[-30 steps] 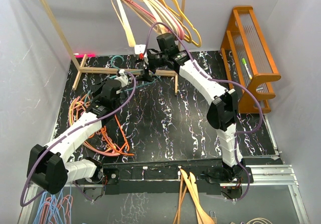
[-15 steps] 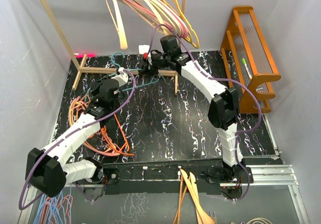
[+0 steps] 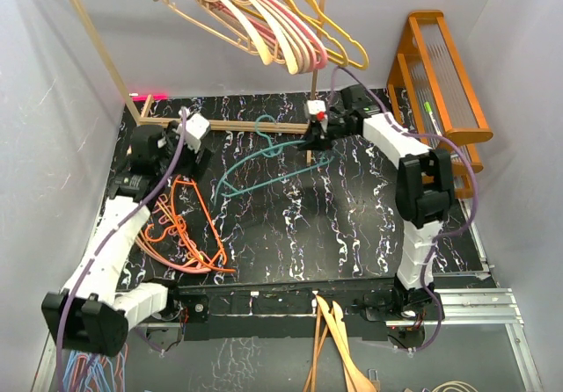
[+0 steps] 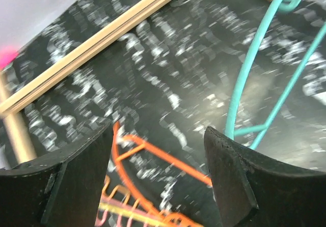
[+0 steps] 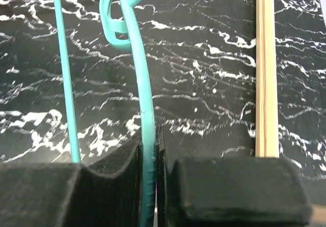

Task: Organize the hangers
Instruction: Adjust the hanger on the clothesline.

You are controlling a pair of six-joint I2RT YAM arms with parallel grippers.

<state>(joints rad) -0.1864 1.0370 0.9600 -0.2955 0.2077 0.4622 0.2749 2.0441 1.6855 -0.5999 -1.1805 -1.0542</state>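
Note:
Next, my left gripper picks up the hanger by its loose end, opposite my right gripper, which leaves the teal hanger's hook free for the bar.
The teal hanger hangs slanted just above the black table, and my right gripper is shut on its right end. In the right wrist view the teal bar runs straight into the right gripper, pinched between the pads. My left gripper stands open at the left and holds nothing. Between the left gripper's fingers an orange hanger shows on the table, with the teal hanger to the right. Several orange and pink hangers lie piled at the left. Yellow, pink and tan hangers hang on the rail above.
The wooden frame's base rail and its slanted post stand at the back. An orange wooden rack is at the right. Light wooden hangers and thin blue wire hangers lie below the arm bases.
My left gripper let go of the teal hanger, opened and pulled back to the left. My right gripper shut on the hanger and moved right with it. The hung hangers swung.

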